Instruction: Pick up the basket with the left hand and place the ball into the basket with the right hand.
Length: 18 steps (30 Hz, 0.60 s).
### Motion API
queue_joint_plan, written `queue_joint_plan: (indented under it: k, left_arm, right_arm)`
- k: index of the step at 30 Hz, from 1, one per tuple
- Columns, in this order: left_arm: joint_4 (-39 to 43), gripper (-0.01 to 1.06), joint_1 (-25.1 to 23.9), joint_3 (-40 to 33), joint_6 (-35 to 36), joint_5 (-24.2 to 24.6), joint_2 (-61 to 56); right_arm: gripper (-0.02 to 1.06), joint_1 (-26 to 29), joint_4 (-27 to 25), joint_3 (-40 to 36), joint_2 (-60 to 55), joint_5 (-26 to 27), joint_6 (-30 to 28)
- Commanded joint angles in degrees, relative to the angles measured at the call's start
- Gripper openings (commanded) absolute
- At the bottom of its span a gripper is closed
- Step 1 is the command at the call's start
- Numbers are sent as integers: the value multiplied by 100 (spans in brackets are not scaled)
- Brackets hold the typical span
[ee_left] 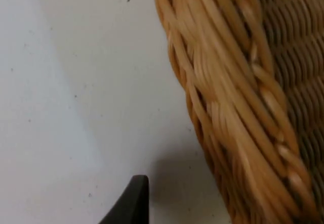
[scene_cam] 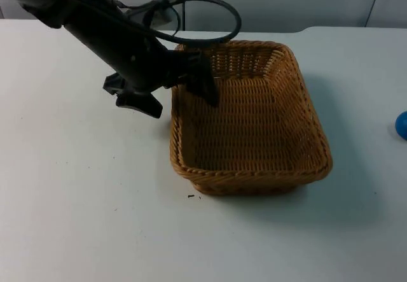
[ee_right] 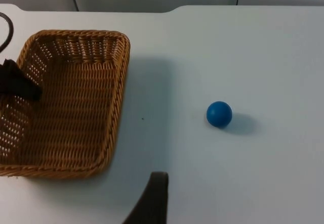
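My left gripper will next pick up the basket by its braided rim point(scene_cam: 178, 111), which leaves the basket's open middle free to receive the blue ball point(scene_cam: 402, 125).
A woven wicker basket point(scene_cam: 254, 180) sits in the middle of the white table, and I see it again in the right wrist view point(ee_right: 114, 107). My left gripper point(scene_cam: 178, 98) straddles its left wall, open: one finger hangs inside the basket and the other outside over the table. The left wrist view shows the braided rim point(ee_left: 228, 113) close up, apart from a black fingertip point(ee_left: 132, 201). A small blue ball point(scene_cam: 402, 125) lies on the table to the right of the basket point(ee_right: 219, 114), well clear of it. One fingertip point(ee_right: 153, 196) of my right gripper hovers high above the table between basket and ball.
The grey partition wall point(scene_cam: 286, 2) closes the far side of the table. A tiny dark speck point(scene_cam: 190, 197) lies by the basket's near left corner. Bare white table surrounds the basket and the ball.
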<state>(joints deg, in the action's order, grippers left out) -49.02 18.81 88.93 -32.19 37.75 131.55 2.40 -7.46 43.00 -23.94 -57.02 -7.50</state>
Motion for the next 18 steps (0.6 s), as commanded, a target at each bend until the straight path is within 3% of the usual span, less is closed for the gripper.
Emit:
queue_joint_plan:
  k: [1,4,5,8,10,18]
  left_arm:
    - [3,103,72,103,135,51,57]
    - [14,85,86,103,135,39,111]
    - [14,85,86,103,135,39,111]
    - [-11,64,86,103,176,50,178]
    - [-11,60,86,103,176,50,180]
    - [-330,20,86,103,217,-140,180]
  right_arm:
    - [85,48,9,47,-29,93,9]
    - [85,48,9,47,-29,116,9]
    - [85,48,9,47,-29,116,9]
    - [85,48,9,47,-29,157,9]
    - [85,48,9,47,-29,157,9]
    - [85,48,9,47,-29,158,9]
